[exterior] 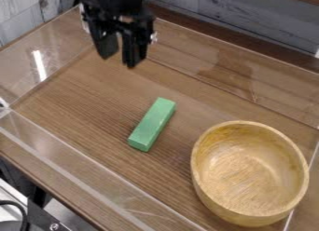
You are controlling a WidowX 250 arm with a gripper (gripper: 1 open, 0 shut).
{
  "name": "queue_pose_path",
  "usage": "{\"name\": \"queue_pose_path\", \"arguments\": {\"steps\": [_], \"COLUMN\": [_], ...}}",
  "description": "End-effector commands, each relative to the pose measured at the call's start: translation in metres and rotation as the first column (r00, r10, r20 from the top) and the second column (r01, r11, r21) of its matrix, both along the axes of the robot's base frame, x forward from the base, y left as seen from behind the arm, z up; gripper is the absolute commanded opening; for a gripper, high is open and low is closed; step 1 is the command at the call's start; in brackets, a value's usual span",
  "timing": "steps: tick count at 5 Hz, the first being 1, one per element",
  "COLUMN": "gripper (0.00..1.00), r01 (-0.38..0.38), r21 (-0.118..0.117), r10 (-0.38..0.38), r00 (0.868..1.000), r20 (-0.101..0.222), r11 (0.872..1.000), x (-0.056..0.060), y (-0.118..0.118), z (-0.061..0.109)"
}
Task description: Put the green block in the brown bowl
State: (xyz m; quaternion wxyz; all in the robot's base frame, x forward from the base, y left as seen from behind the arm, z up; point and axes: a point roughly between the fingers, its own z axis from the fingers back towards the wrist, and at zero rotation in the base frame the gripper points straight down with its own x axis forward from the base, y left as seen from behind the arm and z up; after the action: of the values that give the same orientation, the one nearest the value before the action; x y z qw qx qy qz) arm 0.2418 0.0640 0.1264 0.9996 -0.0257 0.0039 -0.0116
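My gripper grabs the block's long sides around its middle next, to put the green block (152, 124) in the brown bowl.
The green block (152, 124) lies flat on the wooden table, near the middle, with one end pointing toward the far right. To its right stands the brown bowl (249, 127), large, round and empty. My gripper (119, 48) hangs in the air at the far left, well above and behind the block. It points down and its two dark fingers (133, 50) stand apart with nothing between them, so it is open.
A low clear plastic wall (50, 151) runs along the front left of the table (88, 104), and another clear panel stands at the far left. The bowl sits close to the table's right front corner.
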Motion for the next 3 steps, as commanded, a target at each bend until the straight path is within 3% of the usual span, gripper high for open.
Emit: {"name": "queue_pose_path", "arguments": {"steps": [1, 3], "gripper": [1.00, 1.00], "r01": [0.025, 0.049], "r21": [0.010, -0.004], "r10": [-0.026, -0.049], "r00": [0.999, 0.996], "r20": [0.045, 0.069], "r11": [1.000, 0.999], "x": [0.000, 0.001], "y": [-0.007, -0.017], "z": [-0.004, -0.032]}}
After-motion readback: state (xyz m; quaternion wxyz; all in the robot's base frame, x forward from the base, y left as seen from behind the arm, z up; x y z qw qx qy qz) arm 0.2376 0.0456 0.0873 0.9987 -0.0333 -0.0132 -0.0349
